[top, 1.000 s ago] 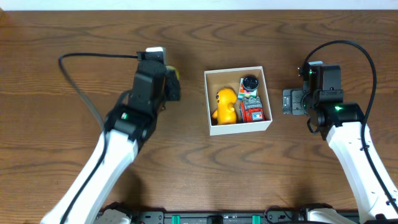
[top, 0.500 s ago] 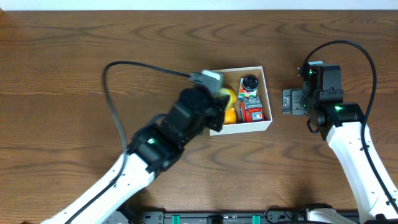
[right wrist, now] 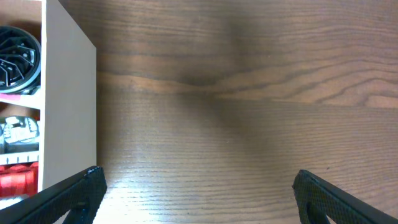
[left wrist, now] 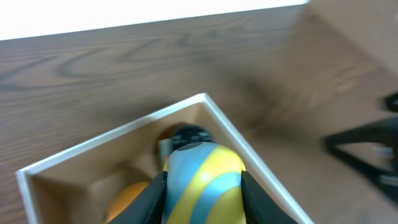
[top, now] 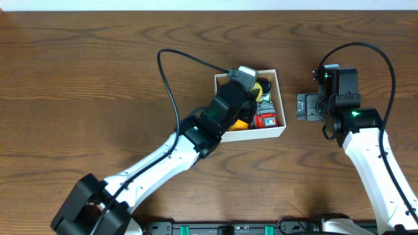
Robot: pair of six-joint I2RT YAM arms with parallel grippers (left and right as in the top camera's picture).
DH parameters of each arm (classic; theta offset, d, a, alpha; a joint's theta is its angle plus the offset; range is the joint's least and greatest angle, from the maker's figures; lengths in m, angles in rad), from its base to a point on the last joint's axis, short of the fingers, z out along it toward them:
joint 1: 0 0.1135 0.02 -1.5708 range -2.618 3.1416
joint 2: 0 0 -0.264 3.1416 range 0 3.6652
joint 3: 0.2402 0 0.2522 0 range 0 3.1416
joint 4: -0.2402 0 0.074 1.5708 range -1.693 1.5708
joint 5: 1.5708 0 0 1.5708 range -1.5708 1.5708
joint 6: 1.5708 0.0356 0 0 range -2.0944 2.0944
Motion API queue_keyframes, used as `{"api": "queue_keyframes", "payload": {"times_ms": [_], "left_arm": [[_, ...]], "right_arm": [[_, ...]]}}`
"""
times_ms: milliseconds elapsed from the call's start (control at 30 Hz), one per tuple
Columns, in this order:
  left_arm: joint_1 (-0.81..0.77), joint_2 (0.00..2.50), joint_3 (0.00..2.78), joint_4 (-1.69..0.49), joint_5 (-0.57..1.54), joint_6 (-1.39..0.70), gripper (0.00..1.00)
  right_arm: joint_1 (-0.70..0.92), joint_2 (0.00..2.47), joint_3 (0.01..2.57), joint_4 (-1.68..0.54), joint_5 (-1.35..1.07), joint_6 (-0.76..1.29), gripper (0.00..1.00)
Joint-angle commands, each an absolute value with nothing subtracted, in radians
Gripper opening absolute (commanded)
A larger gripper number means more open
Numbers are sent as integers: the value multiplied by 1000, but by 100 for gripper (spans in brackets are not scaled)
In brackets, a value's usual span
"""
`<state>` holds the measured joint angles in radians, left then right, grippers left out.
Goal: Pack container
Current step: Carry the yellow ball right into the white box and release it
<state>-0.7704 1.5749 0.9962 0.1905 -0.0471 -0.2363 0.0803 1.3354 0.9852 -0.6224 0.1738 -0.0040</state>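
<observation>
The striped toy [left wrist: 203,180] would fall on the black round thing if my left gripper opened now, so lining the toy up with the box's free corner comes first.
The container [top: 282,128] is a small white box with a brown inside, at the table's middle right. It holds a yellow toy [top: 240,124], a red toy [top: 267,119] and a black round thing [top: 264,87]. My left gripper [top: 251,91] hangs over the box, shut on a yellow and blue striped toy [left wrist: 203,180]. In the left wrist view the toy sits above the box's corner [left wrist: 205,98]. My right gripper [right wrist: 198,199] is open and empty over bare table just right of the box wall [right wrist: 68,106].
The left arm's black cable [top: 173,85] loops over the table left of the box. The right arm [top: 369,150] runs along the right side. The table's far edge shows in the left wrist view [left wrist: 124,28].
My left gripper has carried the striped toy from left of the box rightwards to over the box. The right arm has not moved.
</observation>
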Motion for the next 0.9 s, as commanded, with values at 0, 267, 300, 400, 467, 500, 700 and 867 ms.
{"api": "queue_keyframes", "payload": {"times_ms": [0,267,300,400,467,500,700,867], "left_arm": [[-769,1615,1012,202,-191,-199,22],[-762,1696,1012,266,-200,-104,23],[-756,1705,1012,273,-200,-104,23],[-729,1719,1012,279,-200,-105,23],[-710,1721,1012,272,-199,-105,46],[-705,1721,1012,271,-199,-105,67],[-704,1716,1012,272,-162,-105,92],[-703,1691,1012,275,-143,-109,92]], "right_arm": [[72,1343,985,-621,182,-1,99],[72,1343,985,-621,182,-1,99],[72,1343,985,-621,182,-1,99],[72,1343,985,-621,182,-1,99],[72,1343,985,-621,182,-1,99],[72,1343,985,-621,182,-1,99],[72,1343,985,-621,182,-1,99],[72,1343,985,-621,182,-1,99]]}}
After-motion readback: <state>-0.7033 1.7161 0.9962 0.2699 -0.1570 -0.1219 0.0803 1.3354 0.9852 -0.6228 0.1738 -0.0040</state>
